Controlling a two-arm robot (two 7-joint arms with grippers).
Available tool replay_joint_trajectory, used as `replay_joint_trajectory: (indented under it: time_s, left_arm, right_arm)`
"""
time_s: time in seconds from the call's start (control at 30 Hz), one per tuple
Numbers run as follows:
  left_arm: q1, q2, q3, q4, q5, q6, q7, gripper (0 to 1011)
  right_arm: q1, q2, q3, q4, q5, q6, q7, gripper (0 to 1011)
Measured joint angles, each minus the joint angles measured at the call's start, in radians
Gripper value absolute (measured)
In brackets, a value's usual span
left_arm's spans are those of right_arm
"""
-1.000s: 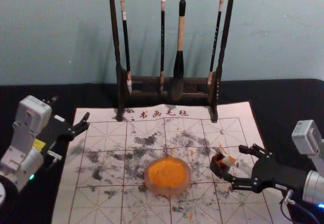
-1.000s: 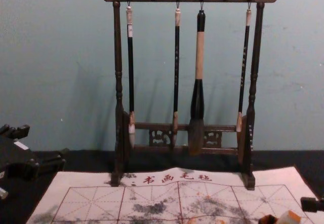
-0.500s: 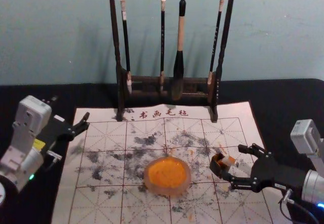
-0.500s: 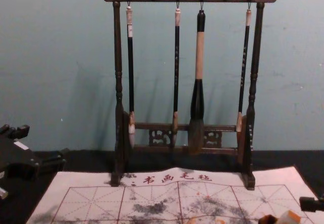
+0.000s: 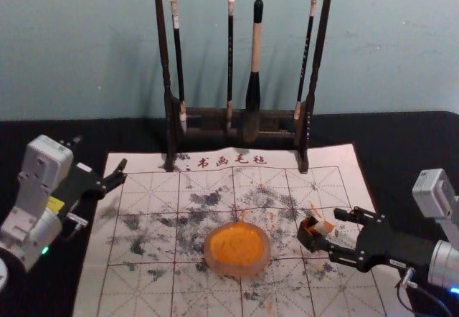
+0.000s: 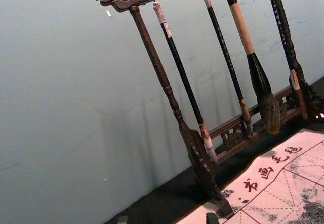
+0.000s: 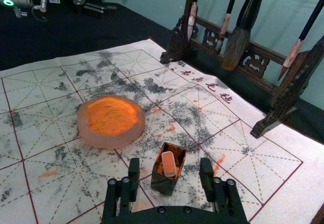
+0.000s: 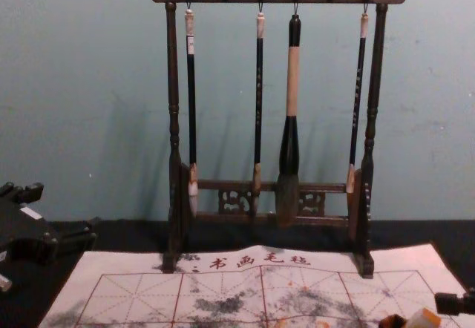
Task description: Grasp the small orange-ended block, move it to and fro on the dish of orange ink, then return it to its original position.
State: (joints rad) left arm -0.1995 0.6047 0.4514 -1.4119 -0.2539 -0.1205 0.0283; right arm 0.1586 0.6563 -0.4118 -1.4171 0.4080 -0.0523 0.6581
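Observation:
The dark box's sides close around the lower part of the small block, so the robot's right gripper will next grab the block by its protruding orange end (image 8: 428,316).
My right gripper (image 5: 334,229) stands open at the right of the mat, its fingertips close to a small dark box (image 5: 311,234). The orange-ended block (image 5: 324,229) leans out of that box toward the gripper. In the right wrist view, the block's orange end (image 7: 168,163) faces the camera inside the box (image 7: 164,184), between the spread fingers of the gripper (image 7: 169,166), which touch neither. The round dish (image 5: 210,258) of orange ink (image 5: 237,244) lies left of the box. My left gripper (image 5: 122,173) is parked open at the mat's left edge.
A wooden rack (image 5: 168,127) with several hanging brushes (image 5: 253,105) stands behind the dish, its feet on the back edge of the white gridded mat (image 5: 147,288). Black cloth (image 5: 412,145) covers the table around the mat.
My right gripper has stayed in place, but its fingers have drawn a little closer together. The box, the block, the dish and the left arm stay where they were.

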Motion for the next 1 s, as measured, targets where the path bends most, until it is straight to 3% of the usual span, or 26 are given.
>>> replay_joint_trajectory:
  time_s: [0.7,1.0]
  left_arm:
    - [0.0,0.0,0.0,0.0,0.0,0.0,0.0,1001]
    - [0.0,0.0,0.0,0.0,0.0,0.0,0.0,1002]
  right_arm:
    - [0.0,0.0,0.0,0.0,0.001,0.0,0.0,97]
    - [0.0,0.0,0.0,0.0,0.001,0.0,0.0,80]
